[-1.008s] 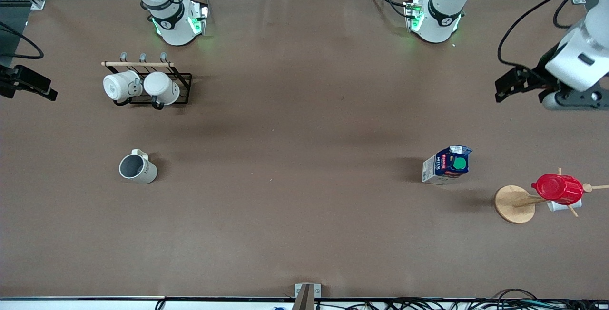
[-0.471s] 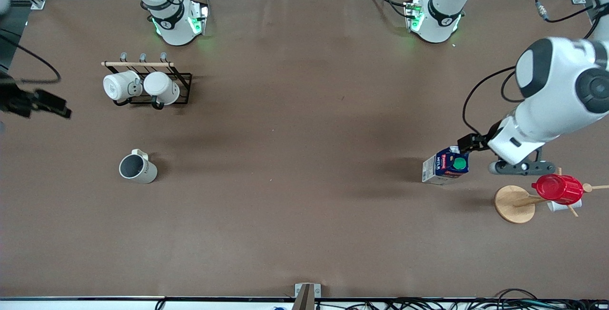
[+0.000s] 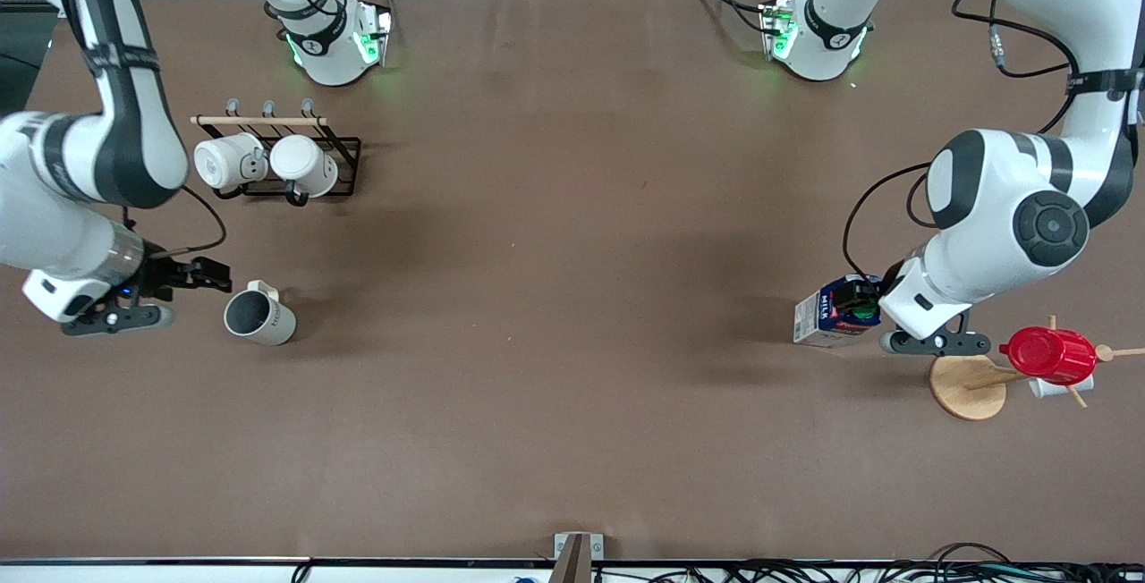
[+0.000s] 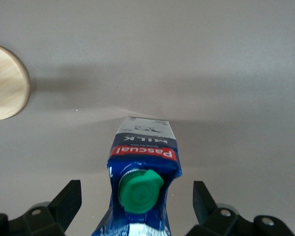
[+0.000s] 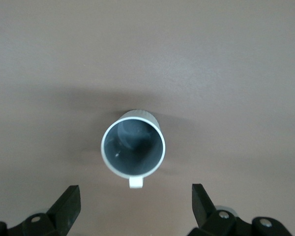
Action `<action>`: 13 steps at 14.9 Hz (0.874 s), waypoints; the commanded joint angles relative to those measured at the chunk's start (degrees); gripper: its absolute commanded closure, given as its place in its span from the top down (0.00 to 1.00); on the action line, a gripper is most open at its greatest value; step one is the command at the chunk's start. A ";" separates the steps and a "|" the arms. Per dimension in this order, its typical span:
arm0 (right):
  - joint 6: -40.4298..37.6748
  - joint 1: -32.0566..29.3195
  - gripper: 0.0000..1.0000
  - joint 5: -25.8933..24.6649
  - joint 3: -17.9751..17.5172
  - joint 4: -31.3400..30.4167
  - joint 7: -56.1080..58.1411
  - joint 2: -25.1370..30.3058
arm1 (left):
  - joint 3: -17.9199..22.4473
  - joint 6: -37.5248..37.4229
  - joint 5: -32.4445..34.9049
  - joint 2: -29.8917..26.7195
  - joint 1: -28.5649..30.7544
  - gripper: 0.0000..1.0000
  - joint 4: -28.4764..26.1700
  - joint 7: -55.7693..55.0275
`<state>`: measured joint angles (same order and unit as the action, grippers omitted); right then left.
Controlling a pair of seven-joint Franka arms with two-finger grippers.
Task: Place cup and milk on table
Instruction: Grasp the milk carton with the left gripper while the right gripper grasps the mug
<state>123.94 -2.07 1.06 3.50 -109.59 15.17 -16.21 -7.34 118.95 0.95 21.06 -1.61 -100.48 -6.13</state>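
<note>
The cream-white cup should be grabbed next by its rim (image 3: 268, 313) with my right gripper, so that I can place the cup on the tabletop beside the milk (image 3: 821, 316).
The cream-white cup (image 3: 259, 316) with a dark grey inside stands upright on the brown table (image 3: 572, 297) toward the right arm's end. My right gripper (image 3: 202, 278) hovers open just beside it; in the right wrist view the cup (image 5: 133, 149) sits ahead of the open gripper (image 5: 135, 205), its handle pointing toward it. The dark blue milk (image 3: 821, 316) stands toward the left arm's end. My left gripper (image 3: 861, 296) is open over its top. In the left wrist view the milk (image 4: 145, 155) with its green cap (image 4: 140, 191) stands between the spread fingers (image 4: 69, 200), untouched.
A black rack with two white mugs (image 3: 267, 164) stands farther from the front camera than the cup. A wooden mug tree with a round base (image 3: 964, 386) and a red cup (image 3: 1048, 355) stands close beside the milk; its base also shows in the left wrist view (image 4: 5, 83).
Both arms have swung in from the table's ends. The left gripper came over the milk's top. The right gripper came in beside the cup. Cup and milk have not moved.
</note>
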 commanded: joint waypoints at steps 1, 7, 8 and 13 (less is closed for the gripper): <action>6.73 -1.44 1.00 -0.36 -0.60 -1.93 4.59 -3.11 | -0.13 0.58 1.25 -0.58 -0.32 0.91 -1.90 -0.73; 16.94 -1.79 0.99 -0.53 -0.60 -5.72 5.75 -6.82 | -0.13 -0.48 1.25 -0.76 -0.50 0.54 -3.23 -0.73; 17.12 -1.79 0.95 -0.62 -0.60 -5.81 5.75 -7.34 | -0.13 -0.48 1.25 -0.67 -0.50 0.47 -3.15 -0.73; 18.27 -1.79 0.44 -0.62 -0.60 -6.33 5.75 -8.31 | -0.13 -5.91 1.07 -0.50 -0.85 0.38 1.77 -1.69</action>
<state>141.20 -2.99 1.06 3.58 -114.68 20.44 -25.05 -7.50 116.74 0.96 21.28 -2.03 -100.88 -6.60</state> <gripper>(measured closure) 0.242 0.604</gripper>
